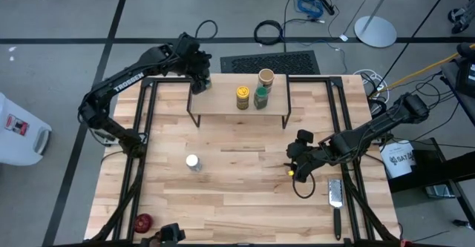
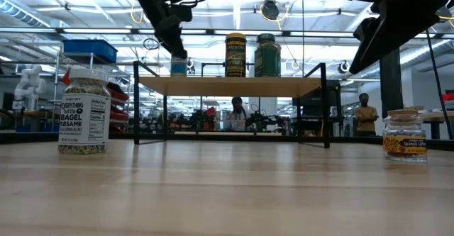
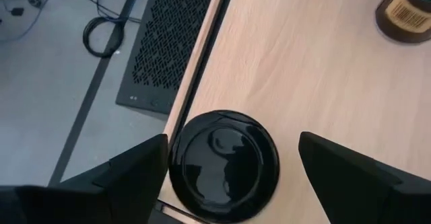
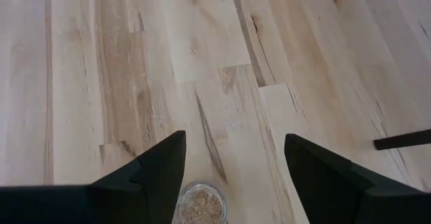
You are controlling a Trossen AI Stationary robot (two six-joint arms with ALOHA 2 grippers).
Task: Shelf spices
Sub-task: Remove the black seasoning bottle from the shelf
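Observation:
Next, my left gripper reaches the dark-lidded clear jar and grips it by its round lid (image 3: pixel 224 167) to take it off the shelf.
The shelf (image 1: pixel 223 107) stands at the table's far middle. On its plank stand a yellow jar (image 1: pixel 242 97), a green-lidded jar (image 1: pixel 260 96) and a tan jar (image 1: pixel 266 76). A dark-lidded clear jar (image 3: pixel 223 165) stands on the plank's far left corner. My left gripper (image 3: pixel 232 140) hangs open just above it, one finger on either side of the lid. A white-capped jar (image 1: pixel 193 162) stands on the table left of centre. My right gripper (image 4: pixel 232 143) hovers open over a small tan-topped jar (image 4: pixel 201 207) standing on the table at the right.
A flat metal grater (image 1: pixel 335 195) with a black handle lies near the table's right front. A small red round object (image 1: pixel 143 222) sits at the front left corner. Bare tabletop lies between the shelf and the front edge.

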